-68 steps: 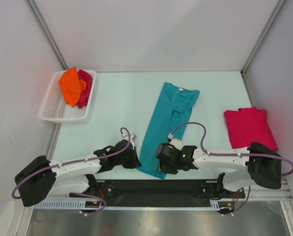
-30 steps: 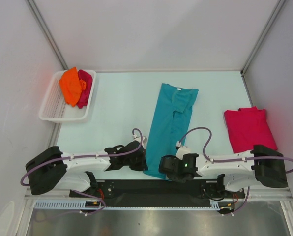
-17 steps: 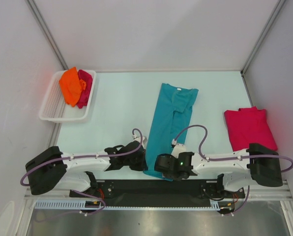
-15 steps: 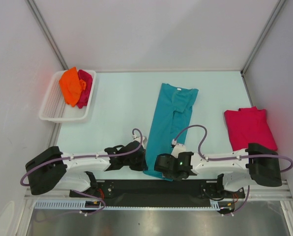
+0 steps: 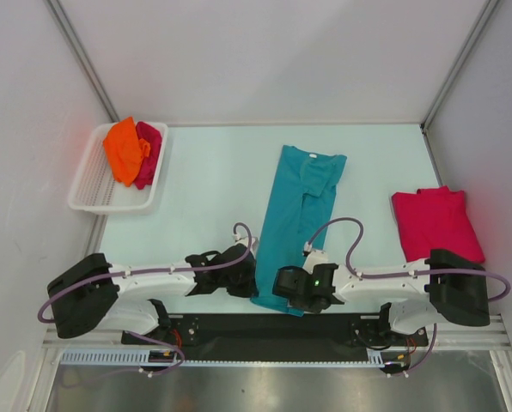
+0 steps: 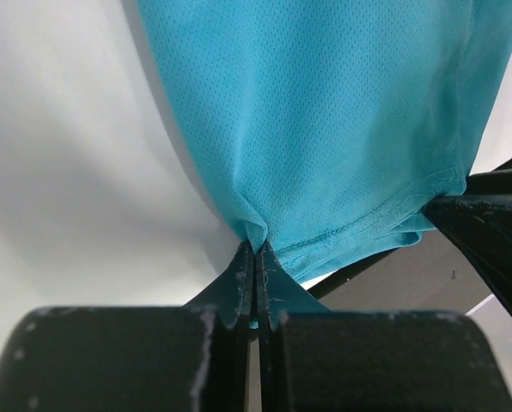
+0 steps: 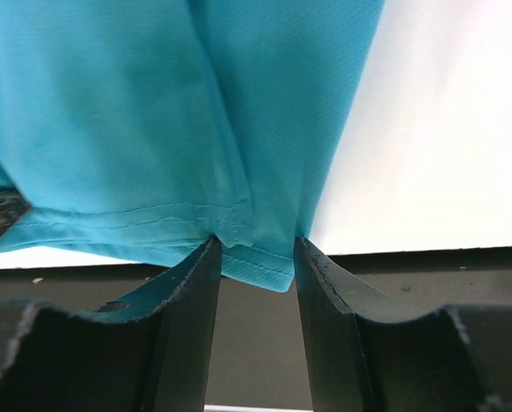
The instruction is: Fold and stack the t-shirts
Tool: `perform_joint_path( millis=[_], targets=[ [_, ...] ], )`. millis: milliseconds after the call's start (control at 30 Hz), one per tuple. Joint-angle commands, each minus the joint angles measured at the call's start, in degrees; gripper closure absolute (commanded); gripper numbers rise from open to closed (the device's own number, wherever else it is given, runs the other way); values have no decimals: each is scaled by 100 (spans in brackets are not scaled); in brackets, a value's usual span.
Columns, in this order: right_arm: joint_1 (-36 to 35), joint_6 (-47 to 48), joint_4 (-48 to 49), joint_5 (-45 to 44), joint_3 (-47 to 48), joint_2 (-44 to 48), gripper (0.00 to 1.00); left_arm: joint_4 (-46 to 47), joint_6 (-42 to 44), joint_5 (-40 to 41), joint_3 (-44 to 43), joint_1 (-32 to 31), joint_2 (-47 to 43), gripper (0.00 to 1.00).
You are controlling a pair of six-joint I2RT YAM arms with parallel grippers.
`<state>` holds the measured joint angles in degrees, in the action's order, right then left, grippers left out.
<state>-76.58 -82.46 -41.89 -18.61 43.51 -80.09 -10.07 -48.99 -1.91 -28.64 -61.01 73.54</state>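
I should close my right gripper on the right corner of the t-shirt's hem, because its fingers are down at the t-shirt in the right wrist view and the corner is between them.
A teal t-shirt (image 5: 299, 210), folded lengthwise into a long strip, lies in the middle of the table with its hem at the near edge. My left gripper (image 5: 249, 276) is shut on the hem's left corner (image 6: 258, 230). My right gripper (image 5: 283, 283) is open at the hem's right corner; its jaws stand either side of the teal cloth (image 7: 256, 245) without pinching it. A folded crimson-pink t-shirt (image 5: 436, 223) lies at the right. An orange t-shirt (image 5: 124, 150) and another crimson-pink t-shirt (image 5: 149, 154) are bunched in the white basket (image 5: 93, 193).
The basket stands at the far left of the table. The black base rail (image 5: 265, 326) runs along the near edge under the teal hem. Grey walls close in on both sides and the back.
The teal shirt was dragged toward the near edge and straightened. My right gripper shifted slightly left along the hem. My left gripper stays clamped on the left corner.
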Motion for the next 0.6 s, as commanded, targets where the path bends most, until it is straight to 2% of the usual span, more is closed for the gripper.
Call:
perform_joint_path(
  millis=[0,133,167,233,267,367,567],
  targets=[
    [38,-16,128,-178,-132,-76,55,-136,92,68,-221,-51,-111,100],
    [29,1,295,-117,-228,-120,63,-206,74,103,-203,-42,-191,100],
    [29,19,330,-82,-246,-120,70,-224,65,112,-194,-51,-225,100],
    [29,19,462,-46,-334,-103,78,-250,65,130,-186,-42,-270,100],
    [29,19,488,-20,-351,-85,86,-259,57,130,-185,-51,-296,100],
    [2,-16,515,-11,-387,-94,100,-294,39,156,-159,-42,-384,100],
    [-138,-7,427,-133,-282,-41,100,-277,-5,156,-89,-42,-489,100]
  ],
)
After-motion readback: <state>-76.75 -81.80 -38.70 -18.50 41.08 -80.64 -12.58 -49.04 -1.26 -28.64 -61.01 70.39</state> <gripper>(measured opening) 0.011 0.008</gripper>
